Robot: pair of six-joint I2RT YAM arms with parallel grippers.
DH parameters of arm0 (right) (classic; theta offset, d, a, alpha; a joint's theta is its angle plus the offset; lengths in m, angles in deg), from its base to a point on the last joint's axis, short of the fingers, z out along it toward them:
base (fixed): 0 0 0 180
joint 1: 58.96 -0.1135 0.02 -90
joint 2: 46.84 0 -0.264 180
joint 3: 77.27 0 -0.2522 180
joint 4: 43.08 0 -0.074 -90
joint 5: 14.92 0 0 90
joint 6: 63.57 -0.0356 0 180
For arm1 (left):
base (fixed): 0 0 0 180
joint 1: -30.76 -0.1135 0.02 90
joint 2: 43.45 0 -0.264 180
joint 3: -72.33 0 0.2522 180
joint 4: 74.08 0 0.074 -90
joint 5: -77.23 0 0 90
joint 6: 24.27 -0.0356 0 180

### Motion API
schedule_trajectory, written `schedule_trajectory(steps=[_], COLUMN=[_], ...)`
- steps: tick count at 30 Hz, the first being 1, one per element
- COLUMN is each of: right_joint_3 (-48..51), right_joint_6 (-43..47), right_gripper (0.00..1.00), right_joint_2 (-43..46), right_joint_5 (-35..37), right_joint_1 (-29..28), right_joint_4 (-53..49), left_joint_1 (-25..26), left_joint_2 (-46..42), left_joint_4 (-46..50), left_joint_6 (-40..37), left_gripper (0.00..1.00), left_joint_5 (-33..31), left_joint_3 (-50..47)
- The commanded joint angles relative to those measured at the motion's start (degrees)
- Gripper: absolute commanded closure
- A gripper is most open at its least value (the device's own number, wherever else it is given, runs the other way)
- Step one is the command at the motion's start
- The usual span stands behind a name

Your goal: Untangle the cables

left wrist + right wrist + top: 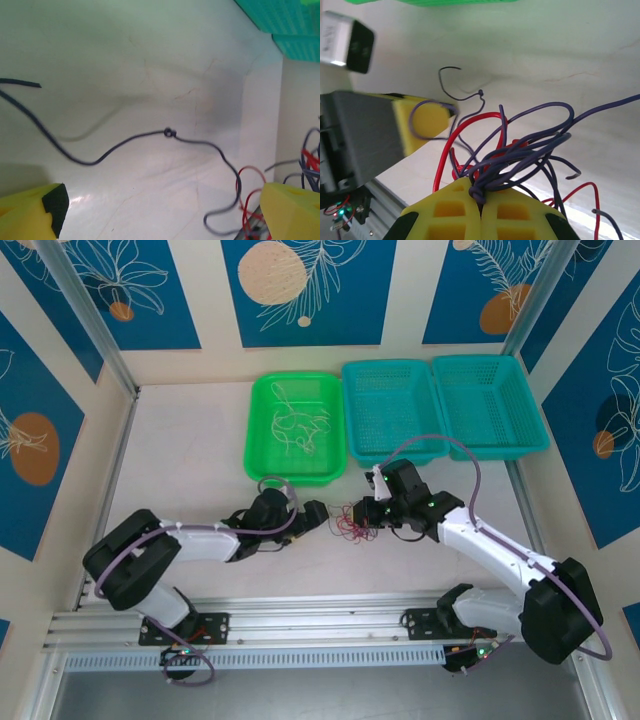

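My left gripper grabs the loose dark cable near its loose end [47, 135] next, beyond the small knot [170, 132], to draw the cable from the tangle.
A tangle of dark and red cables [352, 525] lies on the white table between the two arms. My right gripper [481, 196] is shut on a knotted bunch of the dark cables [520, 155], which fan out above its yellow fingers with red loops among them. My left gripper [165, 220] is open, with nothing between its fingers [30, 212]. One loose dark cable with a small knot [170, 132] lies on the table ahead of it and trails right toward the red cables [250, 185]. From above, the left gripper [318, 515] sits just left of the tangle and the right gripper [364, 512] at its right.
A green basket [262, 450] holding white cables [297, 428] stands behind the grippers. Two teal baskets [395, 405] [490, 400] stand to its right. The left gripper's yellow finger [422, 125] is close beside the bunch.
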Motion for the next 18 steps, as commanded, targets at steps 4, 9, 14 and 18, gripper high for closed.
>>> schedule_trajectory(steps=[4, 9, 14, 18], right_joint_3=[1.3, 3.0, 5.3, 6.9], right_joint_6=[-0.3, -2.4, -4.4, -6.3], right_gripper=[1.00, 1.00, 1.00, 1.00], right_joint_2=[3.1, 5.5, 7.6, 9.3], right_joint_5=[-4.2, -2.3, 0.9, 4.9], right_joint_1=[-2.5, -3.1, -2.4, -1.1], right_joint_4=[2.5, 4.4, 4.4, 2.4], left_joint_1=[-0.5, -0.5, -0.5, -0.6], left_joint_2=[4.4, 6.1, 3.8, -0.5], left_joint_4=[-13.6, -17.1, -16.5, -11.4], left_joint_6=[7.8, 10.0, 7.9, 4.2], left_gripper=[0.01, 0.27, 0.60, 0.92], left_joint_5=[0.2, -0.3, -2.9, -4.9], left_joint_3=[1.2, 1.6, 0.9, 0.6])
